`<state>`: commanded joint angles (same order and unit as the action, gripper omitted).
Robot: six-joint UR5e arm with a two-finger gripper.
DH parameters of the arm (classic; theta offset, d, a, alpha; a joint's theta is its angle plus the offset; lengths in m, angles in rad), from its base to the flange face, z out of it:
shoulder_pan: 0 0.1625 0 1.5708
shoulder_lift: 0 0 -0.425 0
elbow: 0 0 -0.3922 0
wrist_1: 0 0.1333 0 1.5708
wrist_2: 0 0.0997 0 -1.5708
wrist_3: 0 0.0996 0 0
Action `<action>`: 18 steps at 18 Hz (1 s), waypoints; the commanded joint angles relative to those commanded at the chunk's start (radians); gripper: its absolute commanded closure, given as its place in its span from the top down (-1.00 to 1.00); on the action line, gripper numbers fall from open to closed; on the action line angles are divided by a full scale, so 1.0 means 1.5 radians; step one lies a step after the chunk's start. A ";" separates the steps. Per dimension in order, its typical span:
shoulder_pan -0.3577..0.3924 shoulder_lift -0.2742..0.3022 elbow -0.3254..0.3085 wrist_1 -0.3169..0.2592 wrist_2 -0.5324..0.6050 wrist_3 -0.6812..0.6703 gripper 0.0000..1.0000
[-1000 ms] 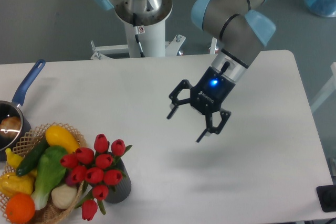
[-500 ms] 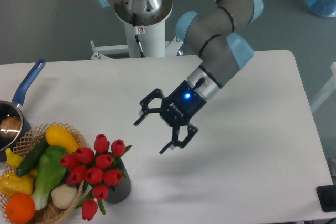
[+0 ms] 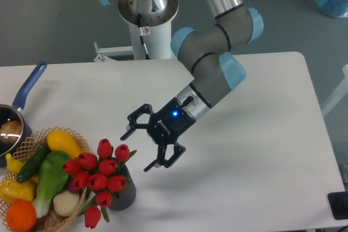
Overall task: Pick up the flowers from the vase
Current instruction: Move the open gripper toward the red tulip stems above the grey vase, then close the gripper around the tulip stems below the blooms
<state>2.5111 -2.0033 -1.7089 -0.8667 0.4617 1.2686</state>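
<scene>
My gripper grabs the flowers by their stems next, to lift the flowers [image 3: 100, 173] out of the vase [image 3: 124, 195].
The flowers [image 3: 100, 173], a bunch of red tulip buds with green stems, stand in the vase [image 3: 124, 195], a short dark grey ribbed cylinder near the table's front left. One bud droops below the vase's left side. My gripper [image 3: 136, 150] hangs open just right of and slightly above the buds, fingers pointing left and down toward them. Nothing is between its fingers, and it is close to the rightmost bud without touching it.
A wicker basket [image 3: 32, 145] of vegetables and fruit stands right against the flowers on the left. A blue-handled pot [image 3: 19, 110] sits at the far left edge. The white robot pedestal [image 3: 147, 25] rises behind the table.
The gripper has travelled left and down across the table, from the middle toward the flowers, staying open. The flowers and vase have not moved.
</scene>
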 joint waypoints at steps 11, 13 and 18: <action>-0.044 -0.030 0.042 0.029 0.000 -0.027 0.98; -0.046 -0.031 0.042 0.029 0.000 -0.027 0.73; -0.046 -0.030 0.041 0.029 0.000 -0.026 -0.37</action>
<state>2.4421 -2.0479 -1.6475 -0.8237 0.4617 1.2303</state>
